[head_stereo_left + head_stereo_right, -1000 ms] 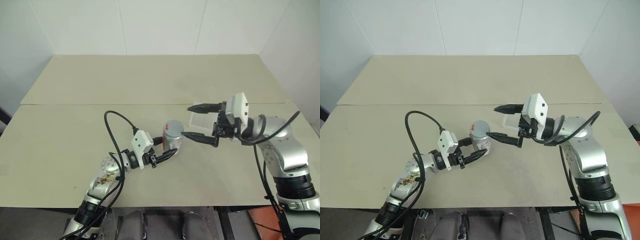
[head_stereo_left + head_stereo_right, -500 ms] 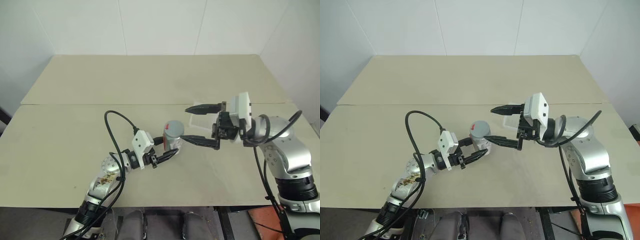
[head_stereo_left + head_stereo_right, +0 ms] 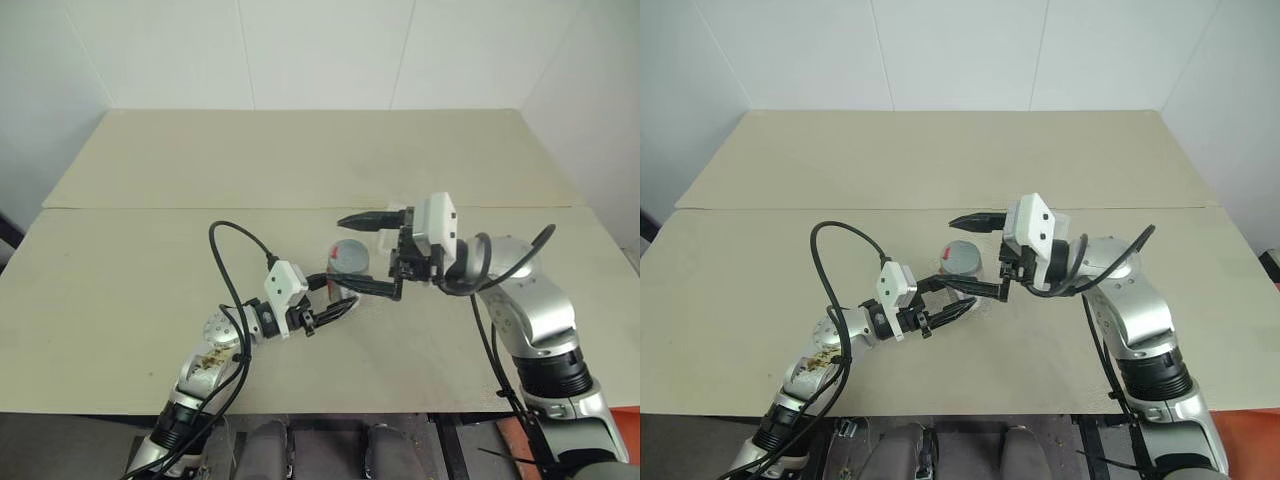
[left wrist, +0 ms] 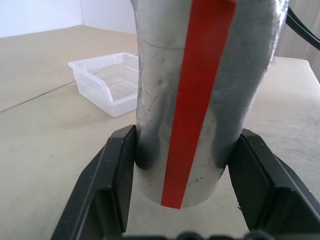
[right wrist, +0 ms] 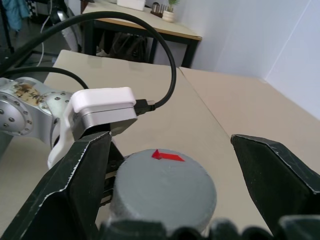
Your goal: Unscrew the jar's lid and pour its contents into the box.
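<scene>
My right gripper needs to unscrew the grey lid next and open the jar for pouring, so it should grab the lid by its round side edge (image 5: 164, 226).
The jar (image 4: 200, 90), silvery with a red strip down its side, is held upright above the table. My left gripper (image 3: 333, 294) is shut on its lower body, one finger (image 4: 115, 190) on each side. Its grey lid (image 5: 165, 187), marked with a red arrow, is on top. My right gripper (image 3: 346, 252) is open and lies level. Its fingers (image 5: 75, 185) straddle the lid with a gap on both sides. The clear plastic box (image 4: 107, 82) sits on the table just beyond the jar, partly behind the right gripper in the eye views. The contents are hidden inside the jar.
The beige table (image 3: 150, 250) stretches wide around the arms, with a seam (image 3: 150, 208) running across it behind the jar. A black cable (image 3: 228, 262) loops up from my left wrist.
My right gripper has moved left toward the jar, and its open fingers now sit on either side of the lid. The left gripper and the jar have stayed put.
</scene>
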Robot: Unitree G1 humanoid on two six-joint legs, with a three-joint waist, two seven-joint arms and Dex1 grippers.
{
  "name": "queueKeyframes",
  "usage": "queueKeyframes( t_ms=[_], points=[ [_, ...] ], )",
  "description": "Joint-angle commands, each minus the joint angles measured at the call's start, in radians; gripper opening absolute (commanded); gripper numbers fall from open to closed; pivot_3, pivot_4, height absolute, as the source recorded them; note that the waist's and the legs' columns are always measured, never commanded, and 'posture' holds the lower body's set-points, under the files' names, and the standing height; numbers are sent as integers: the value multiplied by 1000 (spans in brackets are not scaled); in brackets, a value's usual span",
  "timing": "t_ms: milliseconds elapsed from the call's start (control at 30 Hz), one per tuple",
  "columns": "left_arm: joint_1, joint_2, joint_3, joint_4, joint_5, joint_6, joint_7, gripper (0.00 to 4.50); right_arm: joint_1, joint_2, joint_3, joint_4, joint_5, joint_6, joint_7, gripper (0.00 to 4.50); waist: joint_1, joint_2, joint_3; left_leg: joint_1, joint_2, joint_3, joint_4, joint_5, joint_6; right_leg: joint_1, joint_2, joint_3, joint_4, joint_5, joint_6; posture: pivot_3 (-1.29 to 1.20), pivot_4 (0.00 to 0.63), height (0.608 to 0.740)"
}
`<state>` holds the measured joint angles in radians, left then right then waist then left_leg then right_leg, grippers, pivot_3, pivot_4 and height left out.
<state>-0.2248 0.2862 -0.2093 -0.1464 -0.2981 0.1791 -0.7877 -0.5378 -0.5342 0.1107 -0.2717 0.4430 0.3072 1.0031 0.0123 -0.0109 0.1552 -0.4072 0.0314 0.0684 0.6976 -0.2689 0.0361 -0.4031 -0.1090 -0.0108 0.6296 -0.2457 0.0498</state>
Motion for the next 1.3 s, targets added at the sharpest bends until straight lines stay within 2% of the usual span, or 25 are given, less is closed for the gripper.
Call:
queueKeyframes(
  t_ms=[33,667,1300],
  points=[
    [3,-4,2,-43,-3,-23,3,2429,-16,-5,-19,-6,1,-15,1,4445,-1,0,0,0,0,0,0,0,0,0,0,0,0,0,0,0,150,740],
    [-6,-5,-1,-31,-6,-27,-4,2429,21,-72,-58,-13,29,-9,25,4445,-1,0,0,0,0,0,0,0,0,0,0,0,0,0,0,0,150,740],
    [-3,-7,-1,-33,-3,-27,-2,2429,20,-63,-56,-7,66,32,64,4445,-1,0,0,0,0,0,0,0,0,0,0,0,0,0,0,0,150,740]
  ],
)
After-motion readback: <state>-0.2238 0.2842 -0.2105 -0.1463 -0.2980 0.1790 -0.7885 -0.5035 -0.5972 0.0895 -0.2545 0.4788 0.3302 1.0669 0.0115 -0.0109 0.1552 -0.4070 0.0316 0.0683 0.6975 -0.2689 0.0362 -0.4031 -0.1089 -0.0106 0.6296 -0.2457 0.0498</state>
